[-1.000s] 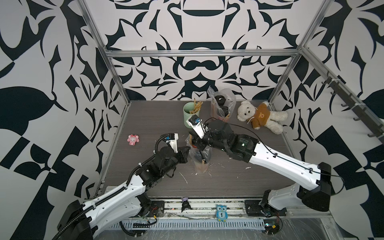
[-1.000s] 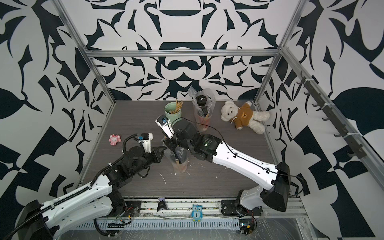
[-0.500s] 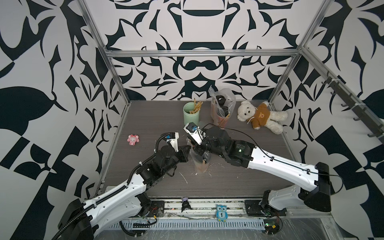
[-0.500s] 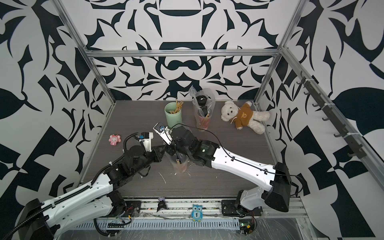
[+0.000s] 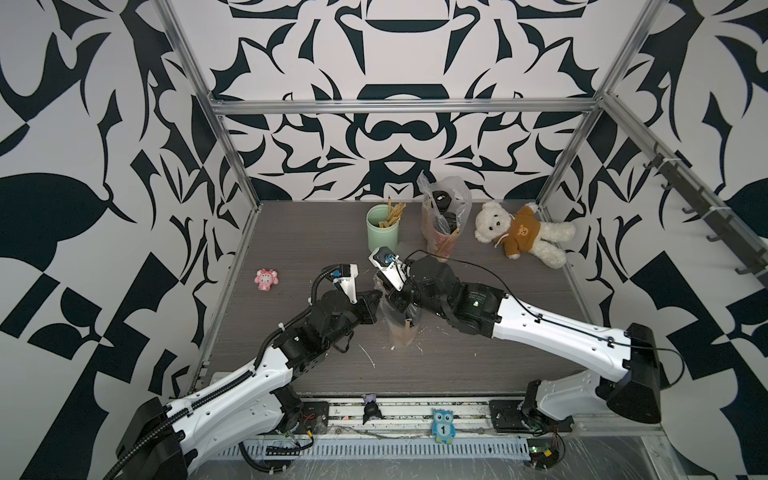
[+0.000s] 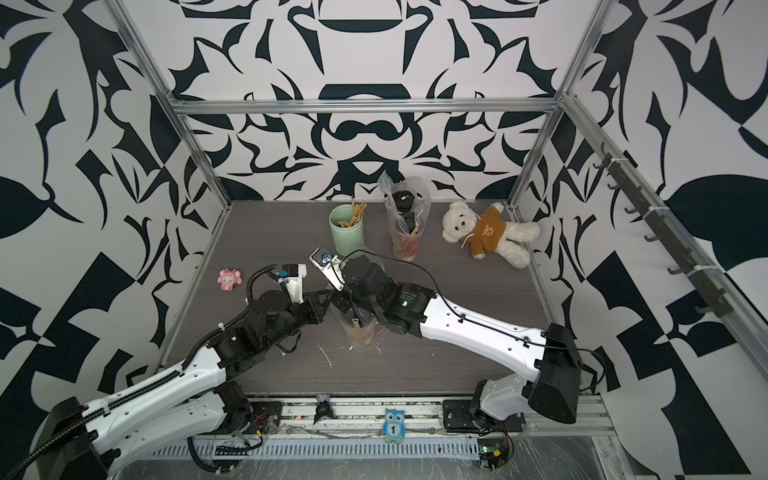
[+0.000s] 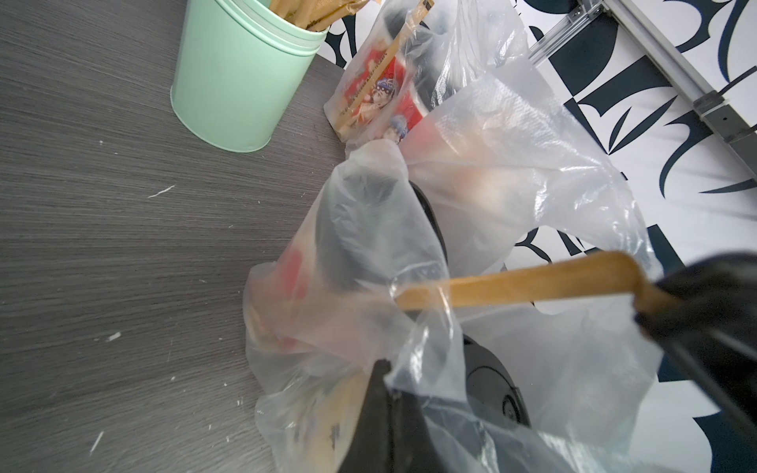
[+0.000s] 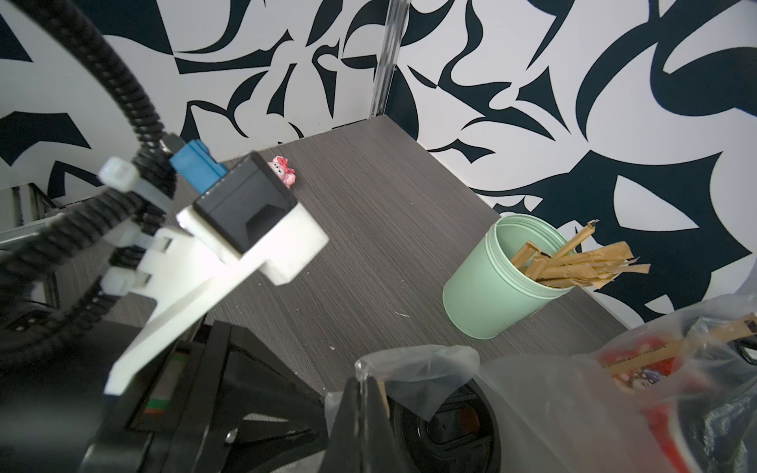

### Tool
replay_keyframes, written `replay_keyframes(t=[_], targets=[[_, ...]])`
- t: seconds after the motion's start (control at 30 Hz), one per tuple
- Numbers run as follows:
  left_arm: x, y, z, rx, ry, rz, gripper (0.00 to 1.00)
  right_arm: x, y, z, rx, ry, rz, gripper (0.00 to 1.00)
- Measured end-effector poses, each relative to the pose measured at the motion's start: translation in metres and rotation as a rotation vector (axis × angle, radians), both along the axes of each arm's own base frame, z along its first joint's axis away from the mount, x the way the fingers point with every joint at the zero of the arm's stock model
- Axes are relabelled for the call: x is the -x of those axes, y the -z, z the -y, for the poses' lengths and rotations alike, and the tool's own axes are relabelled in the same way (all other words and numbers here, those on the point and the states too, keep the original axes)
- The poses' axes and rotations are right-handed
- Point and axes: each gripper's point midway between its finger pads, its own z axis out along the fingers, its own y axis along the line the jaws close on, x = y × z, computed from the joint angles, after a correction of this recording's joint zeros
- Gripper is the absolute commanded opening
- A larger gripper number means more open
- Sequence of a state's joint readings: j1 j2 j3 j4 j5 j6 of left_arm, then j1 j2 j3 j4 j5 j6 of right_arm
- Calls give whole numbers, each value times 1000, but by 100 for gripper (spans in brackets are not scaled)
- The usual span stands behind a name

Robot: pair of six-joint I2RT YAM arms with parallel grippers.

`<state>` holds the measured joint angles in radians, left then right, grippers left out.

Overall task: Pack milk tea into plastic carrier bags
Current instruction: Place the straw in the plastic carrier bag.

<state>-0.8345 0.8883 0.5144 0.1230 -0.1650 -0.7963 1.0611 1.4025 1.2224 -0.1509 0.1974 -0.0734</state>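
The brown stick would tip across the near bag's opening if I opened now, because only the far end of the brown stick [image 7: 512,282] pokes in. My right gripper should keep holding the stick while it moves about 7 cm outward and about 4 cm down first, and only then let go.
The near plastic carrier bag [image 5: 400,328] [image 6: 360,328] stands mid-table with milk tea in it; a black lid [image 7: 491,389] [image 8: 442,426] shows at its mouth. My left gripper [image 5: 376,300] [image 7: 383,368] is shut on the bag's rim film. From the other side, my right gripper [image 5: 395,301] [image 8: 362,381] is shut on a brown stick [image 7: 512,282] that pokes into the bag, with film covering only the stick's far end. A second carrier bag [image 5: 442,216] [image 6: 405,220] at the back holds red milk tea cups [image 7: 381,94] with black lids.
A mint-green cup of sticks [image 5: 382,228] [image 8: 504,286] stands just behind the grippers. A white teddy bear [image 5: 519,232] lies at the back right, and a small pink toy [image 5: 266,279] lies at the left. Metal frame posts and patterned walls close in the table.
My right gripper came down and forward over the near bag with the stick, mostly in the first half second. The left arm has kept its hold and place.
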Motion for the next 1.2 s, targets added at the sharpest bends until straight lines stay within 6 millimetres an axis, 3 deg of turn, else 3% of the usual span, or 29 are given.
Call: replay_keyframes(t=[0.43,1.2], targets=[[0,0,0,-2,0,-2,0,-22,24,4,7,46,-76,0],[-1,0,0,7,-6,-7,0,-60,35,9,-6,101,-85,0]])
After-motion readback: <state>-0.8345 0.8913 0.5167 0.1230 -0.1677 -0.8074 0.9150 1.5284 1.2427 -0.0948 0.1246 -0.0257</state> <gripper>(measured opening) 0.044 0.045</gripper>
